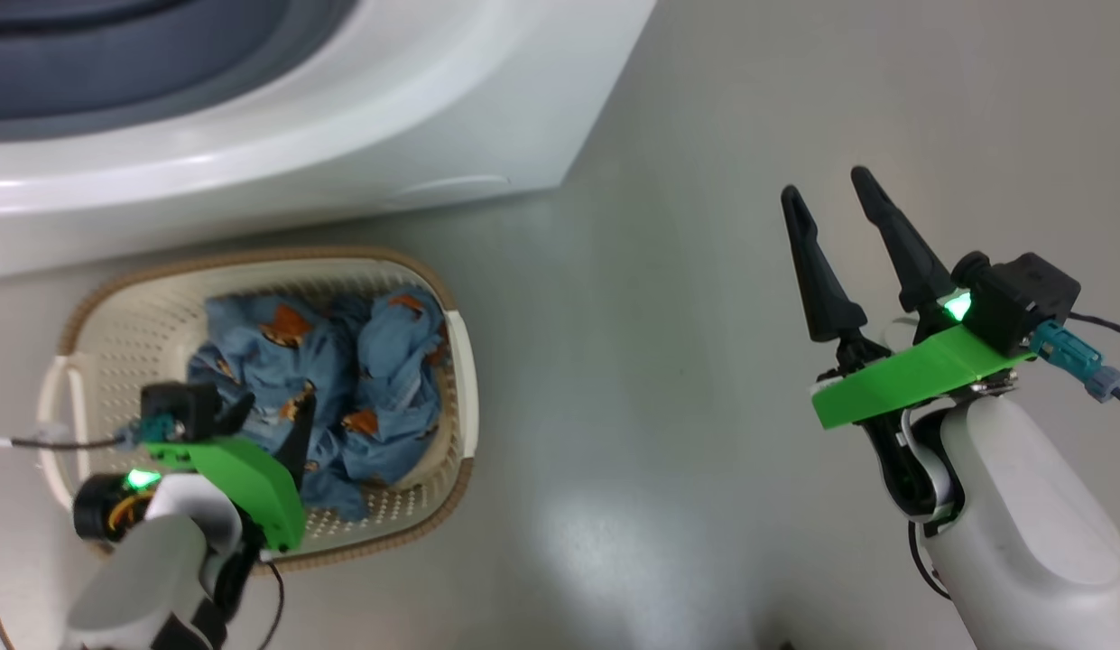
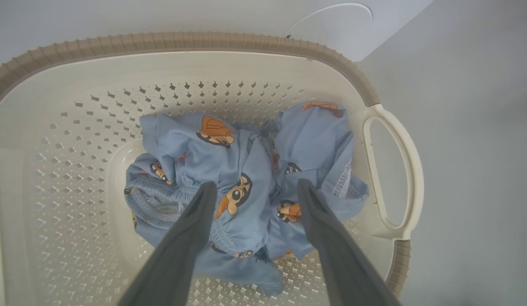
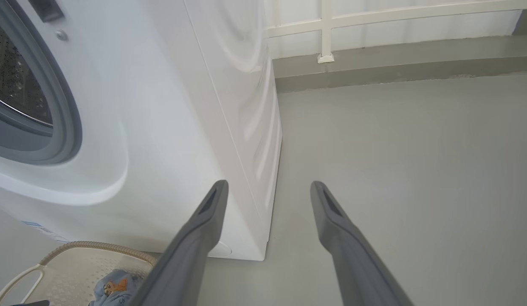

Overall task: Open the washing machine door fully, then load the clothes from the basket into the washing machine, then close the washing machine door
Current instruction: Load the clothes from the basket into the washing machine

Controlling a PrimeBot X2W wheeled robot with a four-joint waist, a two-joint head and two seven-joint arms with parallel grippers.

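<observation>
Next, my left gripper grabs the light blue clothes' bunched fold [image 2: 252, 204] beside the gathered cuff, to load the washing machine.
The cream basket [image 1: 343, 259] [image 2: 161, 42] [image 3: 89, 246] stands on the floor right in front of the white washing machine [image 1: 343, 108] [image 3: 161, 127]. Light blue clothes [image 1: 361, 361] [image 2: 229, 161] [image 3: 114, 289] with orange-brown figures lie bunched in it. My left gripper [image 1: 271, 420] [image 2: 257, 187] hangs open just above the pile, a finger on each side of a fold, holding nothing. My right gripper [image 1: 826, 185] [image 3: 268, 186] is open and empty over bare floor, right of the machine's corner. The grey gasket [image 3: 68, 127] and steel drum [image 3: 12, 85] show uncovered. The washing machine door is out of view.
Grey floor [image 1: 704, 406] stretches to the right of the basket and machine. A low ledge with a white railing [image 3: 327, 29] runs along the far side. The basket's right handle [image 2: 395, 170] faces the open floor. A round flap [image 1: 451, 185] sits low on the machine's front.
</observation>
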